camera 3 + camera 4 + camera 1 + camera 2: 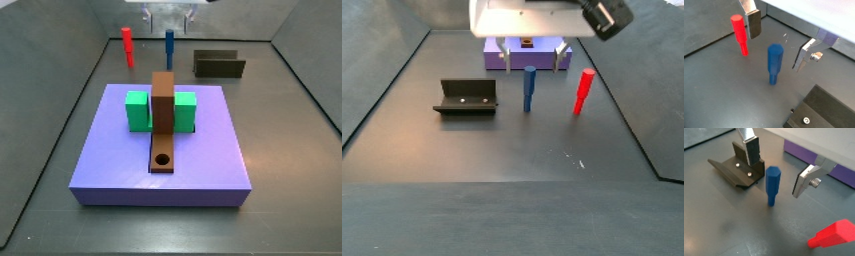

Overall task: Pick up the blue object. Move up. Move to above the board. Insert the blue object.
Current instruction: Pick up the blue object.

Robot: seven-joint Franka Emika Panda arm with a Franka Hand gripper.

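Observation:
I should next grab the blue peg by its thicker upper part (170,41) with my gripper, to insert the peg into the board (120,150).
The blue object (774,62) is a thin blue peg standing upright on the dark floor; it also shows in the wrist view (773,184) and in both side views (170,45) (529,88). My gripper (777,47) is open just above it, with one silver finger on each side and neither touching the peg; it shows in the wrist view (776,174) and both side views (170,22) (529,48) too. The lavender board (120,150) carries a brown holed strip (163,120) and a green block (136,110) and lies apart from the peg.
A red peg (740,34) stands upright beside the blue one, also in a side view (584,92). The dark fixture (734,168) stands on the floor on the blue peg's other side, also in both side views (218,64) (466,97). Grey walls enclose the floor.

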